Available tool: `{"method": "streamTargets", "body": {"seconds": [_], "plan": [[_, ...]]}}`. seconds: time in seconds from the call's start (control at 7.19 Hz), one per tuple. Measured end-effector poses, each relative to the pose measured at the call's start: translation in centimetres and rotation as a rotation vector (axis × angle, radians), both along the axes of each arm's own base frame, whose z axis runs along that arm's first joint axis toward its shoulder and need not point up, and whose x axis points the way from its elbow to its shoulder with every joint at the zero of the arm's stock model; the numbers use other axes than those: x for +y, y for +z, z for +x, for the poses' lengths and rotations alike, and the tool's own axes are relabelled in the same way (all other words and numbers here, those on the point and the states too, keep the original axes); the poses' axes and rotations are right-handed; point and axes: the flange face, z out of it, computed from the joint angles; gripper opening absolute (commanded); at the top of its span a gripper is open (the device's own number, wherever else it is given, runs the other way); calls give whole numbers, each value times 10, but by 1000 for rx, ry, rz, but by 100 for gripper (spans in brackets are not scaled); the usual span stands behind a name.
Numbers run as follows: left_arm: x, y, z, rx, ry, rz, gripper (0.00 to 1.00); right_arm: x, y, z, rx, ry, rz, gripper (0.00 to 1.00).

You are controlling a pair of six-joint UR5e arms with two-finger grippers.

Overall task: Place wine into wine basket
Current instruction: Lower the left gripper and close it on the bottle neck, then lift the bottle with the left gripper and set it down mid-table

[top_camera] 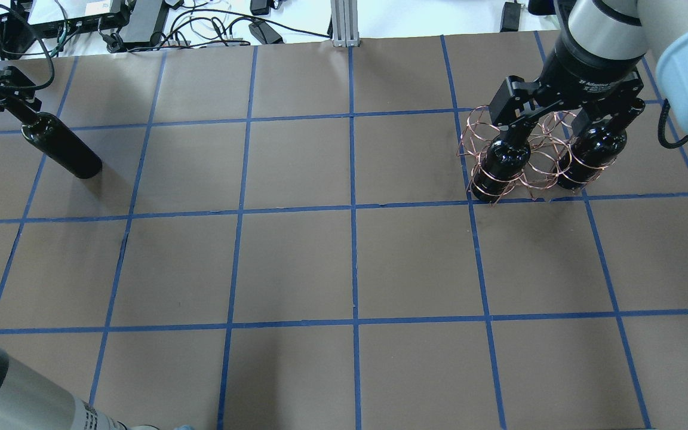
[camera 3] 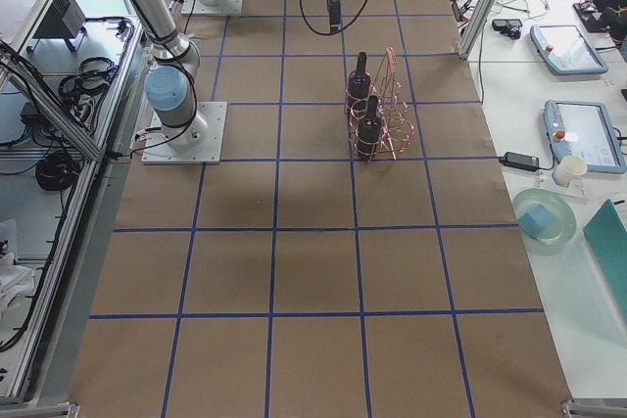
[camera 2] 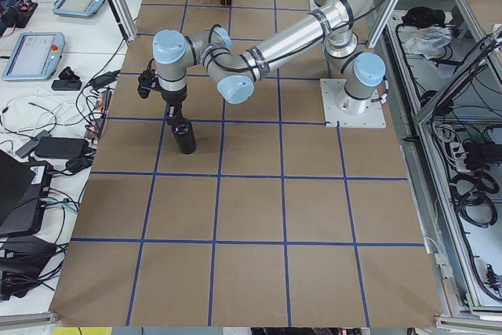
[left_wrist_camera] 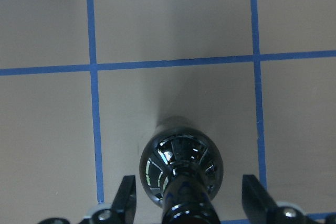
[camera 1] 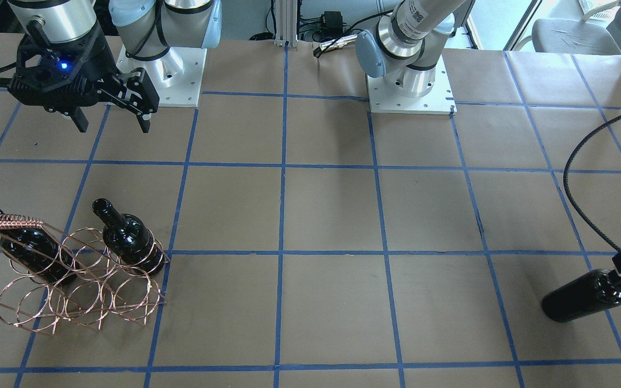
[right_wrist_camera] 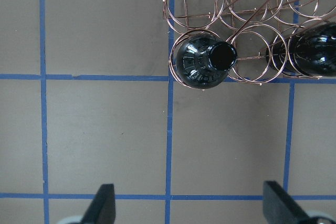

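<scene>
My left gripper is about to grab the third wine bottle by its neck, so the bottle's body stays free to be set down upright mid-table.
One near-black wine bottle (top_camera: pixel 60 146) stands upright on the table at the far left, also in the front view (camera 1: pixel 585 296) and the left side view (camera 2: pixel 184 135). My left gripper (top_camera: pixel 6 98) is around its neck. In the left wrist view (left_wrist_camera: pixel 189 182) the fingers stand apart on either side of the neck, open. The rose-copper wire wine basket (top_camera: pixel 526 158) stands at the right and holds two bottles (camera 1: pixel 127 237) (camera 1: pixel 30 248). My right gripper (camera 1: pixel 111 116) hangs open and empty above the table beside the basket (right_wrist_camera: pixel 247 3).
The table is brown paper with a blue tape grid (top_camera: pixel 353 209). Both arm bases (camera 1: pixel 410 91) stand at the robot's edge. Cables and electronics (top_camera: pixel 141 24) lie beyond the far table edge.
</scene>
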Motion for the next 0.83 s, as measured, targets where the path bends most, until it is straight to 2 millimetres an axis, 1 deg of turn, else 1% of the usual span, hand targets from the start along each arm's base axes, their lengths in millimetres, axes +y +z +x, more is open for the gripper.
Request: {"method": "streamTargets", "body": {"seconds": [0.14, 0.28, 0.42, 0.56, 0.83], "plan": [[0, -2, 0, 0, 0, 3, 56, 0, 0, 0, 0, 0, 0, 99], [0, -4, 1, -1, 2, 10, 45, 0, 0, 0, 0, 0, 0, 99], [1, -6, 1, -1, 3, 16, 15, 0, 0, 0, 0, -1, 0, 99], [1, -7, 1, -1, 3, 19, 0, 0, 0, 0, -1, -1, -1, 99], [1, -8, 1, -1, 2, 22, 0, 0, 0, 0, -2, -1, -1, 99]]}}
